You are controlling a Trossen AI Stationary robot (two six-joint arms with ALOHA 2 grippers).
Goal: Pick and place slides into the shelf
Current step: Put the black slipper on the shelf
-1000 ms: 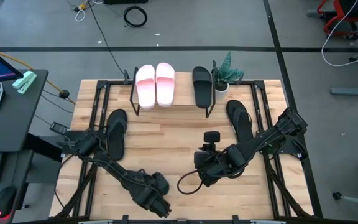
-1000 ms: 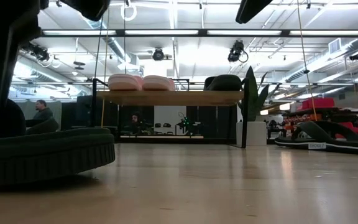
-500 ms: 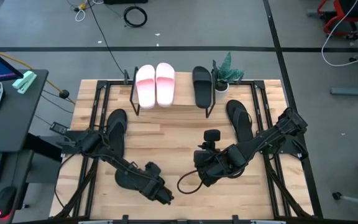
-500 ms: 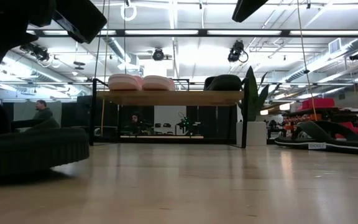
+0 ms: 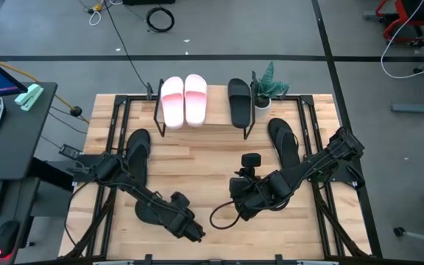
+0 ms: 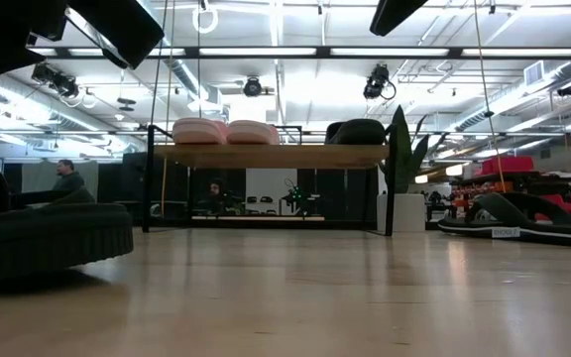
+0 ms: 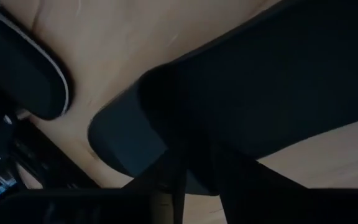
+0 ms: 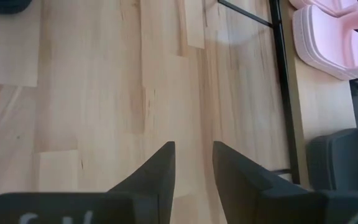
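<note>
I should next grab the black slide by its broad strap with my left gripper, to set it on the shelf (image 5: pixel 216 118) beside the pink slides.
Two pink slides (image 5: pixel 184 100) and one black slide (image 5: pixel 239 101) lie side by side on the shelf (image 5: pixel 216 118) at the table's far edge. Another black slide (image 5: pixel 147 212) is on the table near the front left, under my left gripper (image 5: pixel 175 219). One black flip-flop (image 5: pixel 136 156) lies on the table's left and another (image 5: pixel 283 141) on its right. My right gripper (image 5: pixel 241 202) hangs open over bare wood near the middle. My left gripper reaches for the black slide from above, pointing steeply down. Its fingers (image 7: pixel 166 177) are up at the broad strap (image 7: pixel 260 74), part open. The dark hides whether the fingers touch the strap. The slide rests sole-down on the table (image 6: pixel 48 238).
A small potted plant (image 5: pixel 267 87) stands beside the shelf's right end. Black metal frame rails run along the table's left and right sides. Bare wood (image 8: pixel 104 93) lies between the two arms and in front of the shelf.
My left gripper has shifted a little away from the near edge and tipped more steeply downward. The black slide beneath it has not been gripped yet and is still on the table.
</note>
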